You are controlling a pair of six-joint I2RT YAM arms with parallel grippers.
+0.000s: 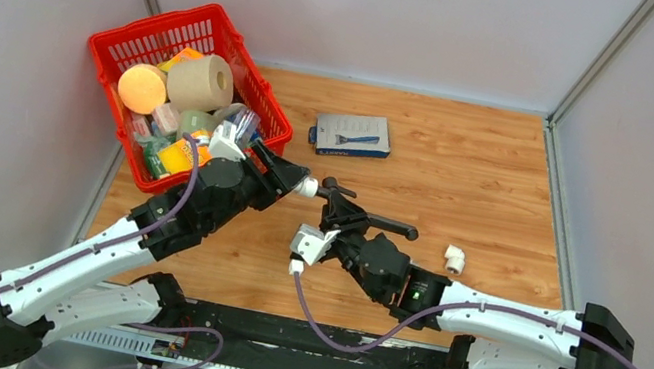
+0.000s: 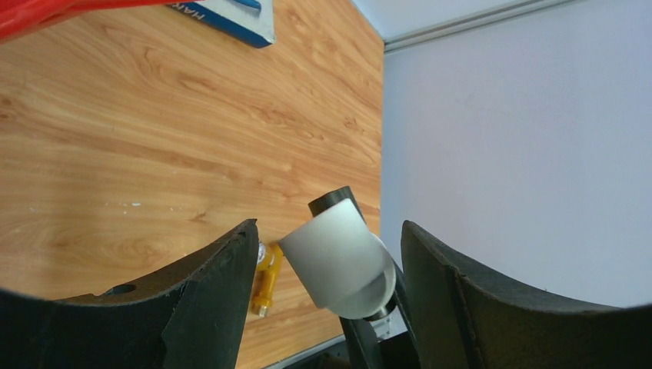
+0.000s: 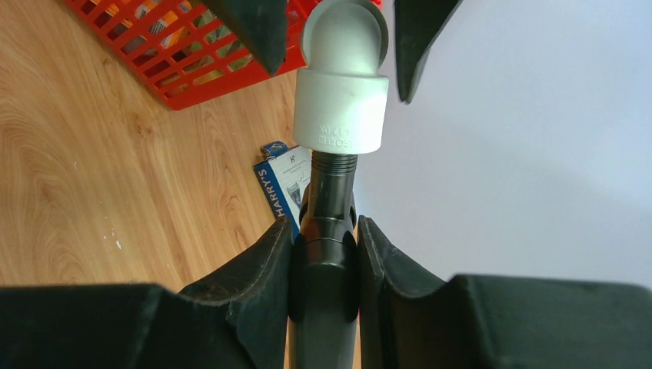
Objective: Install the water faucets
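I need to close my left gripper on the white elbow fitting now, because the fitting is between both fingers and they would hold it.
My right gripper (image 1: 343,216) is shut on the dark grey water faucet (image 1: 387,224) and holds it above the table's middle; in the right wrist view (image 3: 324,227) the jaws clamp the tube (image 3: 327,192). A white elbow fitting (image 3: 340,108) sits on the faucet's threaded end. My left gripper (image 1: 295,182) is open around that elbow (image 1: 308,184), with a gap on both sides in the left wrist view (image 2: 329,227). There the elbow (image 2: 338,265) shows with the faucet's dark end (image 2: 334,201) behind it. The left fingers (image 3: 254,27) flank the elbow.
A red basket (image 1: 114,45) full of household items stands at the back left. A blue razor box (image 1: 352,135) lies at the back centre. A second white elbow (image 1: 455,258) lies on the wooden table (image 1: 464,188) to the right. A small yellow piece (image 2: 265,280) shows beside the left finger.
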